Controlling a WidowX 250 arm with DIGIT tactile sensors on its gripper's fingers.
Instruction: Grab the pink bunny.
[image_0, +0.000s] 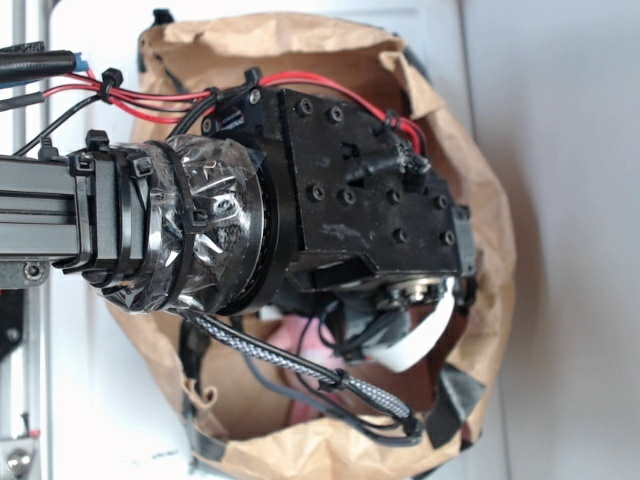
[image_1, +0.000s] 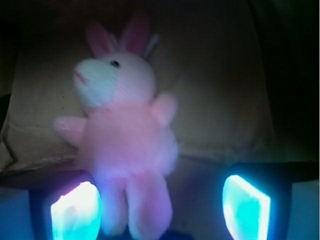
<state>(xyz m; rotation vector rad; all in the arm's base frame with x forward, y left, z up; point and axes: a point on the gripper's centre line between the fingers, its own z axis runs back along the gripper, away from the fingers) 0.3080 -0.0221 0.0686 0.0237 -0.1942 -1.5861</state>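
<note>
I will grab the pink bunny by its fluffy body (image_1: 127, 137) next with my gripper and lift it from the paper bag.
The pink bunny (image_1: 125, 130) lies flat on the brown paper floor of a bag, ears up, pale face turned left, legs pointing down between my fingers. My gripper (image_1: 160, 207) is open: the left glowing pad (image_1: 75, 212) sits right beside the bunny's legs, and the right pad (image_1: 246, 207) stands well apart from them. In the exterior view the black gripper body (image_0: 370, 200) reaches down into the paper bag (image_0: 480, 180), and only a bit of pink (image_0: 300, 340) shows under it.
The bag's crumpled brown walls (image_0: 300, 445) ring the gripper closely on all sides. Red wires (image_0: 150, 100) and a braided cable (image_0: 270, 350) run along the arm. The bag stands on a white surface (image_0: 570, 200).
</note>
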